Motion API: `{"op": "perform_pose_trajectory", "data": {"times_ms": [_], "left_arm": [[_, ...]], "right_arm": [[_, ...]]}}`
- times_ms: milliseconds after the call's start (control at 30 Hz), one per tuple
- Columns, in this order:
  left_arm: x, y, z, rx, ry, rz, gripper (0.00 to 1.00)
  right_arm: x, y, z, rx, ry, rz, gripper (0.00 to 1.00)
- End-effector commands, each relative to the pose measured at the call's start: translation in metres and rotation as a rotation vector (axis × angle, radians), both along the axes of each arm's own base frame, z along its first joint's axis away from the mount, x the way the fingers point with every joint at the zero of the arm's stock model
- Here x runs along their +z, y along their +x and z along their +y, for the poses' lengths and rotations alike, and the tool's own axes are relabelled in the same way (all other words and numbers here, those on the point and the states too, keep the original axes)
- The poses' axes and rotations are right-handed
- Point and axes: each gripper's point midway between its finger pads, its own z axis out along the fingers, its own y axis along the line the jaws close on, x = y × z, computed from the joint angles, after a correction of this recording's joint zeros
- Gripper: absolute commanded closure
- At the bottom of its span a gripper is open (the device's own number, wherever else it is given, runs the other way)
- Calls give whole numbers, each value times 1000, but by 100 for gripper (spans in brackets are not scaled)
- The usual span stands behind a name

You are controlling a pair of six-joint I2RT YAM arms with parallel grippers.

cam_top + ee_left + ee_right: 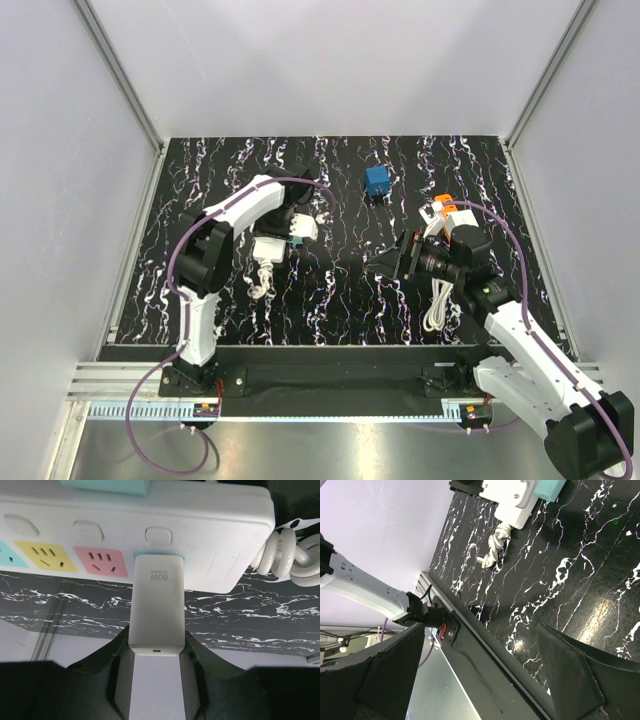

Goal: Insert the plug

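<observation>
My left gripper is ready to open. The plug's front end sits squarely against the teal-rimmed socket [159, 555], so the plug would stay in the socket.
A white plug [157, 605], a block marked 80W, is held by its rear end in my left gripper [157, 641], which is shut on it. Its front end meets the teal-rimmed socket [159, 555] at the right end of the white power strip [210, 525]; its pins are hidden. Beside that socket are pink [101, 561] and yellow [47, 555] sockets. From above, the left gripper [290, 222] is at the strip [268, 247], left of centre. My right gripper [392, 262] hovers open mid-table with nothing between its fingers [560, 670].
The strip's coiled white cord [285, 555] trails toward the near edge [262, 280]. A blue cube [376, 180] stands at the back. An orange-and-white part [443, 208] and a looped white cable [436, 305] lie by the right arm. The front rail [485, 645] runs along the near edge of the table.
</observation>
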Motion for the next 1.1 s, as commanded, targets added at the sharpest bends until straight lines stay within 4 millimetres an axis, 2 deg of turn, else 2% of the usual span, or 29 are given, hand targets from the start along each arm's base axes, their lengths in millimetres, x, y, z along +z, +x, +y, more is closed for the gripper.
{"op": "perform_pose_trajectory", "data": {"times_ms": [0,300,500,567,600,633,833,900,1067], "left_arm": [[-58,-26,-22,-9,-44,178,100],[-71,-28,-38,8,-57,201,100],[-58,-23,-40,15,-67,163,99],[-50,-22,-41,18,-80,145,92],[-45,-20,-41,21,-85,131,79],[-42,-20,-41,28,-87,123,75],[-27,-19,-46,65,-135,91,66],[-23,-17,-47,74,-152,82,51],[-12,-13,-46,83,-165,60,47]], "right_arm": [[0,-3,0,8,-24,-36,0],[0,-5,-1,9,-53,-53,0],[0,-5,-2,0,-60,-51,0],[3,-5,-2,-3,-56,-53,0],[5,-5,-2,-3,-52,-56,0],[5,-5,-2,-4,-49,-52,0],[11,-9,-3,-9,-34,-51,0],[13,-11,-4,-11,-32,-54,0],[18,-16,-8,-22,-30,-62,0]]}}
